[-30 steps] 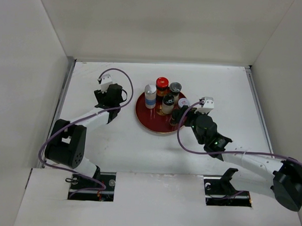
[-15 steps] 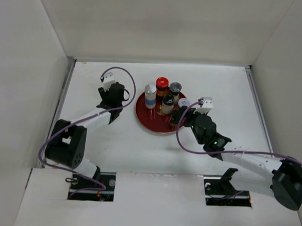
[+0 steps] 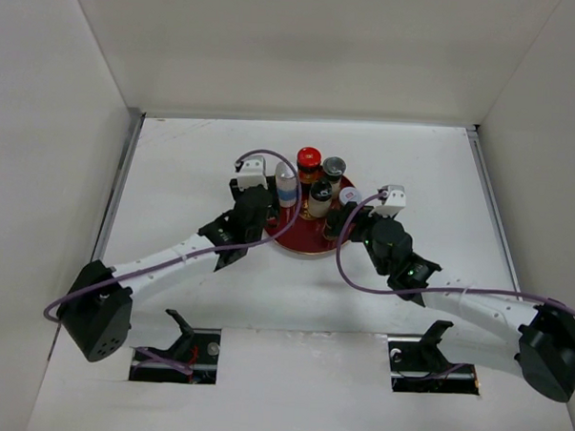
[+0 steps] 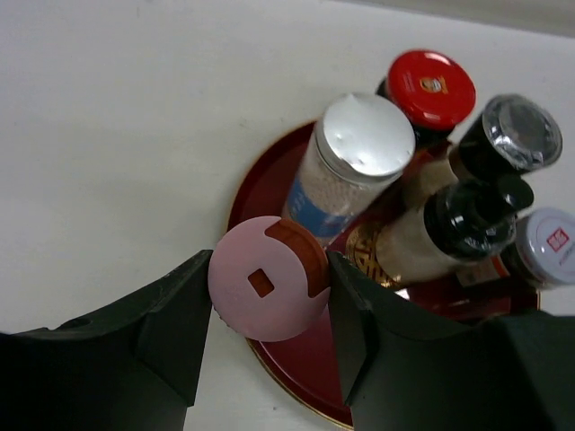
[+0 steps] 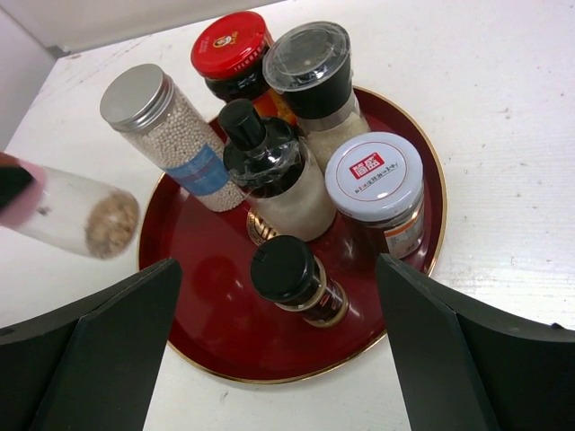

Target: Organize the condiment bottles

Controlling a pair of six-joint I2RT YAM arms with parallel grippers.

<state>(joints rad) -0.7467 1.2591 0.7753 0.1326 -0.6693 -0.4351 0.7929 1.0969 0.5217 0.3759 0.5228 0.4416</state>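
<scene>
My left gripper holds the pink-capped bottle above the red plate's rim, and the bottle would drop short if I opened now. It needs to lower the bottle about 7 cm and move it about 4 cm to the right, onto the plate's free red bottom, before letting go.
My left gripper is shut on a pink-capped bottle and holds it over the left rim of the red plate. That bottle shows clear, with brown contents, in the right wrist view. On the plate stand a silver-capped bottle, a red-capped jar, a clear-topped grinder, a black-topped grinder, a white-capped jar and a small black-capped jar. My right gripper is open, its fingers wide on either side of the small black-capped jar.
White walls enclose the table on the left, back and right. The plate sits mid-table. The left gripper is at its left rim and the right gripper at its right front. Purple cables loop off both arms.
My left arm has swung right from the table's left side to the plate's left rim. The right arm has hardly moved.
</scene>
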